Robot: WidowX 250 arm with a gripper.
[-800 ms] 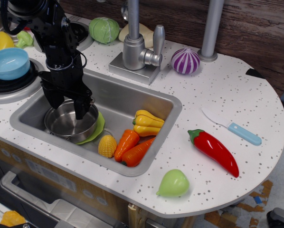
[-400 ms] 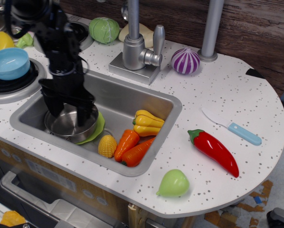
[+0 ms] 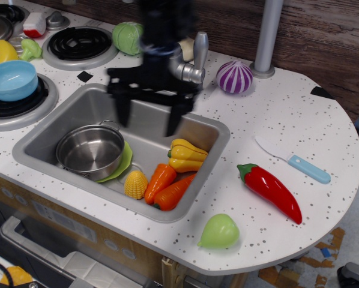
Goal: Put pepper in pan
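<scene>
My gripper grabs the red chili pepper by its smooth red body [image 3: 272,189] next, to put the pepper in the steel pan [image 3: 90,150].
The red chili pepper [image 3: 271,189] with a green stem cap lies on the white counter to the right of the sink. The shiny steel pan [image 3: 90,150] stands empty in the left of the sink [image 3: 211,150], on a green leaf. My black gripper [image 3: 147,124] is blurred with motion and hangs over the middle of the sink, between the pan and the vegetables. Its two fingers [image 3: 174,120] point down, spread wide and empty.
A yellow bell pepper [image 3: 187,155], two orange carrots [image 3: 167,186] and a corn cob [image 3: 135,184] lie in the sink's right part. A faucet [image 3: 182,57], purple onion [image 3: 234,77], green cabbage [image 3: 126,36], blue-handled knife [image 3: 295,160], green pear [image 3: 219,232] and blue bowl [image 3: 11,79] stand around.
My gripper has left the pan and swung up and to the right, over the middle of the sink. The pan now shows in full. The pepper has not moved.
</scene>
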